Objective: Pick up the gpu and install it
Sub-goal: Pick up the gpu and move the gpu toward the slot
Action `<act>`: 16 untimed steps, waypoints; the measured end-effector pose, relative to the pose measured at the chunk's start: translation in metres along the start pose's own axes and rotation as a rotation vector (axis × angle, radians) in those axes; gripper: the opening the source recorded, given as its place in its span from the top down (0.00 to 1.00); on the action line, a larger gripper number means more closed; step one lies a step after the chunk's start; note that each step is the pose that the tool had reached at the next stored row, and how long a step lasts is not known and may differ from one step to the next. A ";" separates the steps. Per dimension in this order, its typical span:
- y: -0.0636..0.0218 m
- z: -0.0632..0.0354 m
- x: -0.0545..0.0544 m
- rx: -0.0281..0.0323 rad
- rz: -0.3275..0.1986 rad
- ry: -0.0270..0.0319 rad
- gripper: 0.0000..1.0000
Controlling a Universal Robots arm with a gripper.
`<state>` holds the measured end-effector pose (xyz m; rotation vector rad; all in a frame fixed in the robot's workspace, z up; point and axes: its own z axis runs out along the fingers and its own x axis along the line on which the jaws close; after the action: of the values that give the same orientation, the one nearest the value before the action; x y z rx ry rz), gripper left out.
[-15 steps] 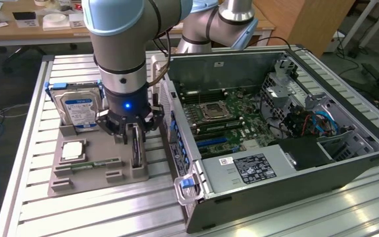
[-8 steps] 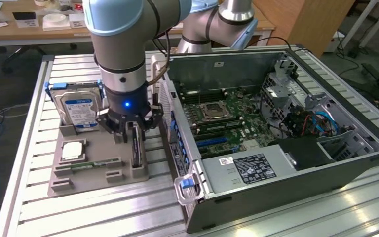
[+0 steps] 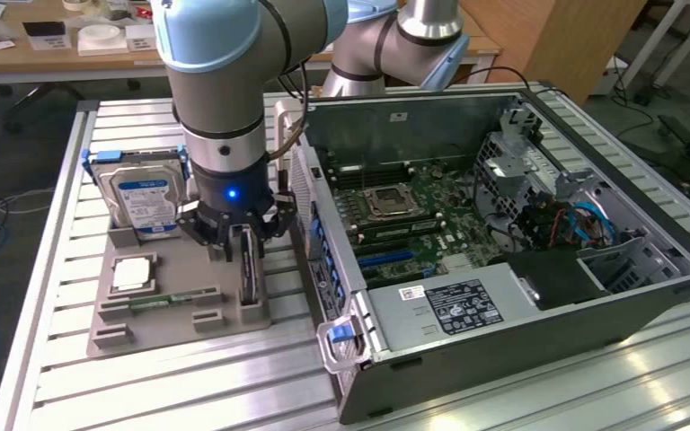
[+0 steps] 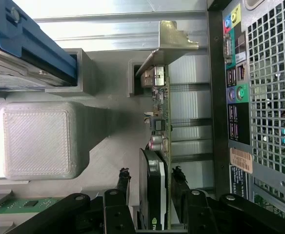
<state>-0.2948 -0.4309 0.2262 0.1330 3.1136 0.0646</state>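
Note:
My gripper grabs the GPU (image 4: 160, 112) across the black cooler (image 4: 153, 190) next, since it stands on edge with both its flat sides open.
The gpu (image 3: 249, 274) stands on edge in a slot of the grey holder tray (image 3: 177, 334), just beside the open computer case (image 3: 465, 310). In the wrist view the gpu (image 4: 160, 112) is a thin board with a black cooler, and its silver end bracket (image 4: 174, 41) is at the far end. My gripper (image 3: 244, 241) is lowered over the card's near end. Its black fingers (image 4: 124, 176) straddle the card, one on each side, with a small gap showing between each tip and the card. The gripper (image 4: 152, 173) is open and the card rests in its slot.
A silver hard drive (image 3: 141, 193) with a blue label stands at the tray's far end. A pale square block (image 3: 133, 272) and a green memory stick (image 3: 165, 301) lie on the tray. The case's rear port panel (image 4: 240, 97) is close beside the card. The ribbed aluminium table (image 3: 201, 395) surrounds everything.

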 end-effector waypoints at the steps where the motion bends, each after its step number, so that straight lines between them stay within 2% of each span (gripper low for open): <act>1: 0.0000 0.0000 0.000 0.0001 0.000 0.0000 0.53; 8: 0.0000 0.0001 0.000 0.0000 0.000 -0.0001 0.54; 9: 0.0000 0.0001 0.000 0.0000 0.000 0.0000 0.61; 16: 0.0002 0.0002 -0.001 -0.0002 0.000 -0.0001 0.61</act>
<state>-0.2935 -0.4308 0.2260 0.1332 3.1135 0.0649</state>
